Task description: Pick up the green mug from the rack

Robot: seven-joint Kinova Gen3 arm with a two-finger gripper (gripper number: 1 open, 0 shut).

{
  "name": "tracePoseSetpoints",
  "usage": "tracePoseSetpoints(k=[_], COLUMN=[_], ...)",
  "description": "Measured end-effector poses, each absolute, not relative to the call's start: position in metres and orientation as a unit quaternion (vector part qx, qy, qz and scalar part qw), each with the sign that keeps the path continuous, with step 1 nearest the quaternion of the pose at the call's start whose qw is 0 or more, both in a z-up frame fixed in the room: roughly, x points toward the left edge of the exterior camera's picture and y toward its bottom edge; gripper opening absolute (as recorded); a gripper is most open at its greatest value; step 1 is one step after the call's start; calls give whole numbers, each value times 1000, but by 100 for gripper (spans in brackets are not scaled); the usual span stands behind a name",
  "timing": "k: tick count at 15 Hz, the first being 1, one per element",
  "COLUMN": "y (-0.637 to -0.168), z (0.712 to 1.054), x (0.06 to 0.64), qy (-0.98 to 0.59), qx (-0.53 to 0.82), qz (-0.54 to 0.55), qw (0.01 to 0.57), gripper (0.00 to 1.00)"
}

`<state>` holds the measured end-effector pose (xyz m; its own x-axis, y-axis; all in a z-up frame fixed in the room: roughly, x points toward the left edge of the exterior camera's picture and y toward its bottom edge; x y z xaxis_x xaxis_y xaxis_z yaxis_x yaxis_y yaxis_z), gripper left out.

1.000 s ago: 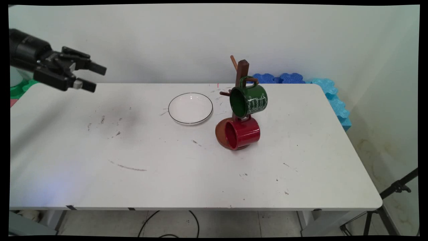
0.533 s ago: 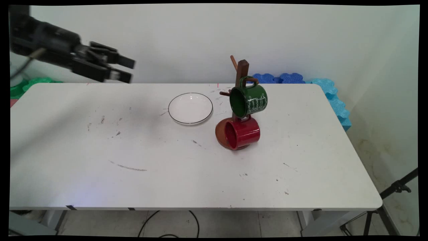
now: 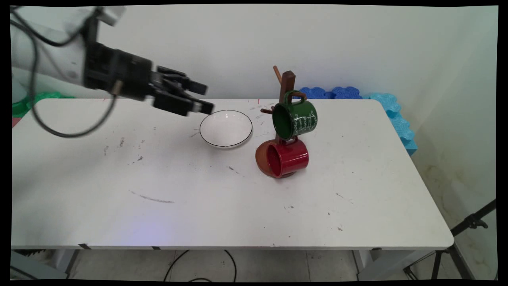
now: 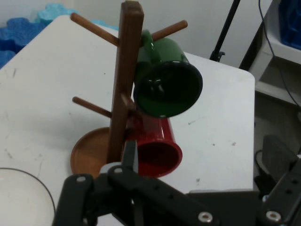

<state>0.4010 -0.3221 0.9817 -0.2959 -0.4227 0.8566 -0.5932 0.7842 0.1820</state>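
Note:
The green mug's handle (image 3: 290, 95) should stay free to slide off the wooden peg, so my gripper needs to grab the green mug by its rim (image 3: 281, 137) next.
My black gripper (image 3: 207, 97) hangs open and empty above the table, just left of the white plate (image 3: 226, 128), pointing right. Right of the plate stands a brown wooden mug tree (image 3: 286, 85) on a round base. A green mug (image 3: 295, 119) hangs from an upper peg, and a red mug (image 3: 286, 157) hangs below it, both with their mouths turned left. In the hand view the mug tree (image 4: 126, 70) stands straight ahead with the green mug (image 4: 167, 84) and the red mug (image 4: 155, 148) on its right side. The plate's rim (image 4: 19, 197) shows at the lower left.
Blue foam pieces (image 3: 393, 115) lie along the table's back right corner. Green items (image 3: 24, 103) sit beyond the left end. A black tripod (image 3: 468, 226) stands on the floor at the right, and cables (image 3: 198, 266) run under the front edge.
The gripper has swung from the far left edge to the right, now close to the plate, still open. The mugs, tree and plate have not moved.

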Motion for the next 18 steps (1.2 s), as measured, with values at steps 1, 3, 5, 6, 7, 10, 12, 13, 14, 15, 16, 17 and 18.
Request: tracePoseSetpoints(k=[1, 3, 5, 6, 7, 10, 12, 13, 14, 15, 16, 17, 18], y=[-325, -330, -335, -338, -341, -348, -352, -354, -355, -357, -359, -360, -362], z=[978, 972, 967, 965, 962, 954, 947, 944, 940, 938, 935, 932, 929], x=[389, 368, 347, 337, 326, 300, 285, 278, 273, 269, 264, 260, 255], qy=[-799, -797, -793, -792, -790, -787, -786, -785, -785, -784, -784, -784, -784], qx=[320, 325, 333, 337, 342, 355, 366, 371, 375, 378, 381, 383, 385], qz=[87, 88, 88, 87, 86, 80, 75, 73, 71, 70, 68, 67, 65], qw=[501, 502, 502, 502, 501, 498, 493, 491, 488, 487, 485, 484, 483], gripper=[100, 100, 100, 100, 100, 100, 100, 100, 100, 100, 100, 100, 100])
